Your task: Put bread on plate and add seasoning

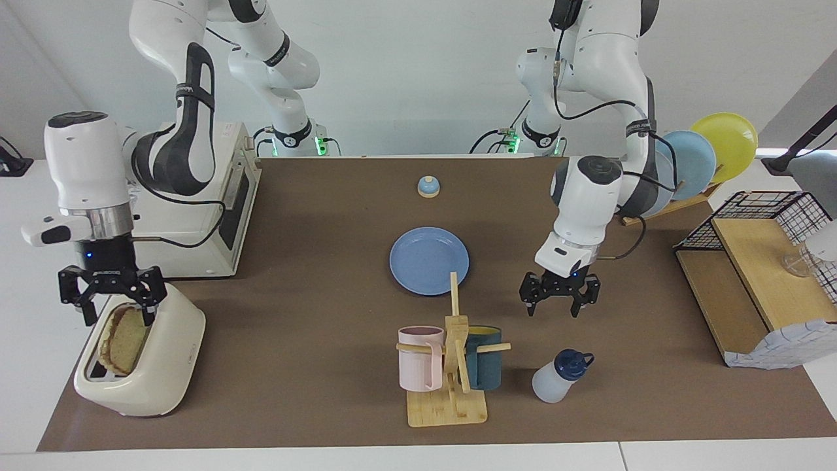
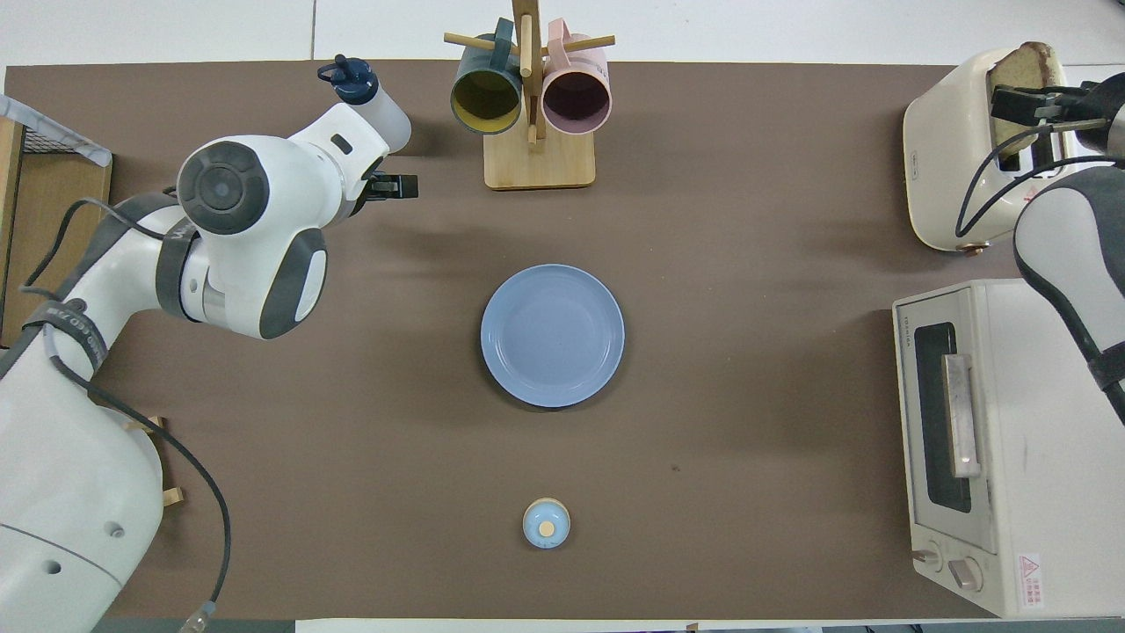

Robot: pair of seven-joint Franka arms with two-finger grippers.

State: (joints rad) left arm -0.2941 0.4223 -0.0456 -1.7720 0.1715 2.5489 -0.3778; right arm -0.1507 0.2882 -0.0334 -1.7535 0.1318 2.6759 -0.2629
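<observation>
The toaster's sides close around the lower part of the bread, so I should next use my right gripper to grab the bread by its exposed top edge (image 2: 1025, 69).
The bread (image 1: 124, 337) stands upright in the slot of the cream toaster (image 1: 163, 366) at the right arm's end of the table. My right gripper (image 1: 116, 313) is open just over the toaster, its fingers astride the slice's top edge. The blue plate (image 1: 429, 260) lies bare at the table's middle. The seasoning (image 1: 561, 377) stands beside the mug rack, farther from the robots than the plate. My left gripper (image 1: 552, 309) hangs open and holds nothing, over the table between plate and seasoning. In the overhead view my left wrist covers part of the seasoning (image 2: 353, 81).
A white toaster oven (image 1: 196, 203) sits nearer the robots than the toaster. A wooden mug rack (image 1: 451, 386) holds a pink and a dark mug. A small bell (image 1: 428, 187) stands near the robots. A plate rack (image 1: 693, 163) and a wire-and-wood shelf (image 1: 752, 275) fill the left arm's end.
</observation>
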